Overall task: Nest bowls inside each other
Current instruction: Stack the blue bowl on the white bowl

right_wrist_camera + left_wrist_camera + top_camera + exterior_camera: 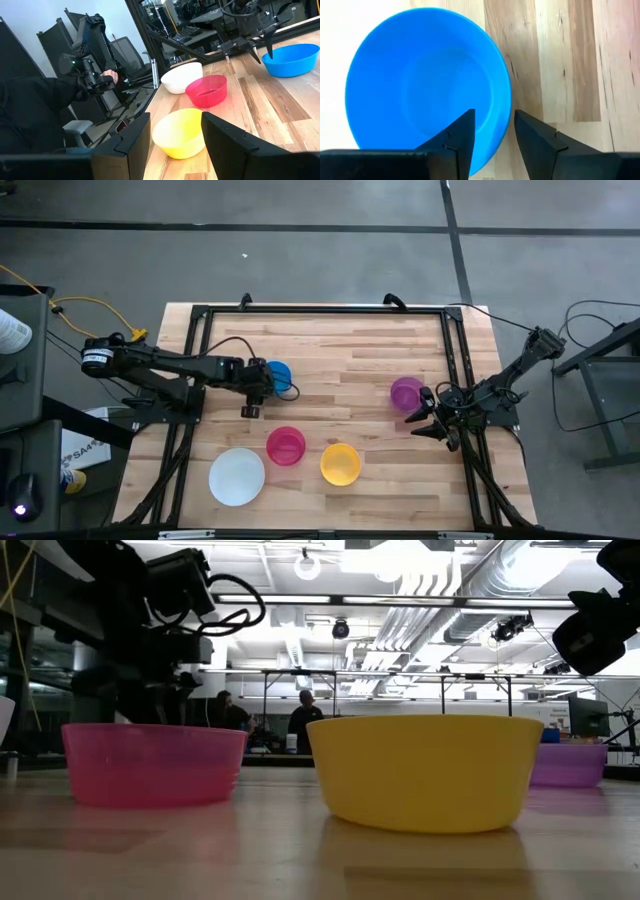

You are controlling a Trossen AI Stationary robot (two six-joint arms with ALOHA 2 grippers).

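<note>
The left gripper is ready to close on the blue bowl [425, 80], as its fingers reach down past its rim [507, 118], one inside and one outside over the wood. It would hold the bowl, so it should close now.
The blue bowl [280, 376] [425, 80] sits upright on the wooden table, left of centre. My left gripper [262, 385] [493, 120] hangs over its rim, tilted down and open. One finger [462, 132] is above the bowl's inside and the other [532, 135] above the table beside it. The red bowl [286, 446], yellow bowl [340, 464] and white bowl [237, 476] stand in a row near the front edge. The purple bowl [406, 392] stands at the right. My right gripper [418, 426] [175, 145] waits beside it, level and open.
A black metal frame [320, 310] runs around the table's far and side edges. Bare wood lies in the middle between the blue and purple bowls. A person [35, 105] in dark clothing stands beyond the table's front edge, holding a dark handle.
</note>
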